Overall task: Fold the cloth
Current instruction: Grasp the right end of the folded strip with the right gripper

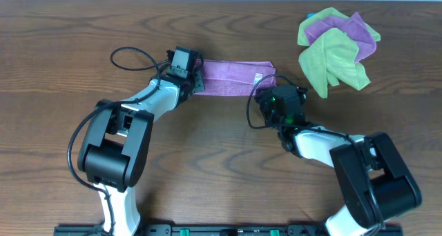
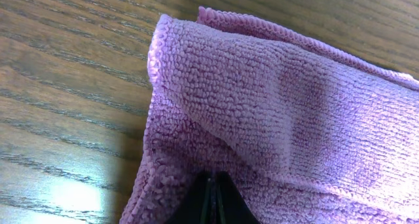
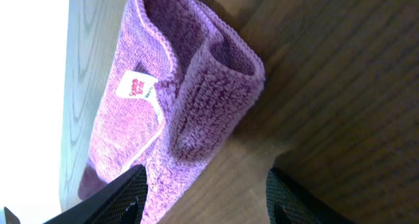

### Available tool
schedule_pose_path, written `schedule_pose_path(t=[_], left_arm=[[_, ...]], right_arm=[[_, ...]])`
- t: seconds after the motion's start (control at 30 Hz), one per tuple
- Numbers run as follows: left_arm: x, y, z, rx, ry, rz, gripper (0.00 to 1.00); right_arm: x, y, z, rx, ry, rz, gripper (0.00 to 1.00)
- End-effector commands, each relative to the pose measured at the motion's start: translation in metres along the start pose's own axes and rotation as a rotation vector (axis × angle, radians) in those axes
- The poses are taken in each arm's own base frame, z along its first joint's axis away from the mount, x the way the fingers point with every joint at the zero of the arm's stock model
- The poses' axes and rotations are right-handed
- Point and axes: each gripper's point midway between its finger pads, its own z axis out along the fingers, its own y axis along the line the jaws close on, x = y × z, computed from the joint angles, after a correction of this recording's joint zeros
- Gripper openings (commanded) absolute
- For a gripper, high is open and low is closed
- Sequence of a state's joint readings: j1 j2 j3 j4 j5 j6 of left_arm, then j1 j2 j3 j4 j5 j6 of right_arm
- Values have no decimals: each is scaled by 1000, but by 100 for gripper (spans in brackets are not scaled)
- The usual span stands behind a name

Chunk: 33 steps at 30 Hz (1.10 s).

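Note:
I will next fold the purple cloth's end across the cloth, so my right gripper will pick it up by the folded corner at its white-label end [image 1: 272, 74] [image 3: 221, 111].
A purple cloth [image 1: 235, 77] lies on the table as a long folded strip. My left gripper [image 1: 195, 78] is at its left end and is shut on the cloth edge; in the left wrist view the shut fingertips [image 2: 213, 198] pinch the purple fabric [image 2: 275, 112]. My right gripper [image 1: 269, 92] is at the strip's right end, open and empty. In the right wrist view its two fingers [image 3: 206, 198] straddle bare wood just below the folded corner of the cloth [image 3: 177, 99], which shows a white label.
A pile of green and purple cloths [image 1: 336, 48] lies at the back right of the wooden table [image 1: 221, 174]. Black cables loop beside both arms.

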<state>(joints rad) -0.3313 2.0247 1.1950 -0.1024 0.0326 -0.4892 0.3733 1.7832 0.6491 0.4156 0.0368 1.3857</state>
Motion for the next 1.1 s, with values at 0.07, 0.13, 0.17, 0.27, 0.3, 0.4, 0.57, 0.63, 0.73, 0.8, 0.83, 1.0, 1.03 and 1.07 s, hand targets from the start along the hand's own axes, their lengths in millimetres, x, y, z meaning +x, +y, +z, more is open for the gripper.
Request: schedule_pose_path(t=[0.07, 0.13, 0.17, 0.27, 0.3, 0.4, 0.57, 0.63, 0.73, 0.8, 0.83, 1.0, 1.03, 1.07], left_arm=[[14, 8, 9, -34, 42, 23, 6], [14, 8, 9, -34, 42, 23, 6], [14, 8, 9, -34, 42, 23, 6], [15, 8, 9, -36, 45, 23, 6], [15, 8, 9, -37, 47, 23, 6], [16, 9, 9, -40, 51, 24, 6], [16, 9, 9, -40, 51, 24, 6], [16, 9, 9, -40, 51, 24, 6], [16, 9, 9, -40, 52, 24, 6], [16, 9, 9, -40, 51, 23, 6], [16, 9, 9, -40, 51, 24, 6], [16, 9, 9, -40, 51, 24, 6], [16, 9, 9, -41, 51, 24, 6], [16, 9, 9, -41, 51, 24, 6]], right_arm=[[-13, -63, 9, 178, -77, -33, 61], [-15, -65, 12, 175, -83, -31, 61], [-16, -65, 14, 170, -83, -31, 61], [-17, -67, 21, 160, -82, -24, 60], [-16, -67, 24, 153, -76, -23, 60], [-13, -66, 32, 143, -61, -21, 60], [-12, -61, 41, 134, -51, -26, 59], [-13, -57, 44, 128, -50, -45, 57], [-13, -54, 46, 124, -51, -65, 52], [-14, -54, 49, 125, -50, -74, 47], [-13, -55, 50, 128, -49, -88, 46], [-13, -61, 57, 143, -45, -148, 40], [-12, -62, 60, 138, -44, -163, 38], [-12, -63, 62, 138, -44, -170, 34]])
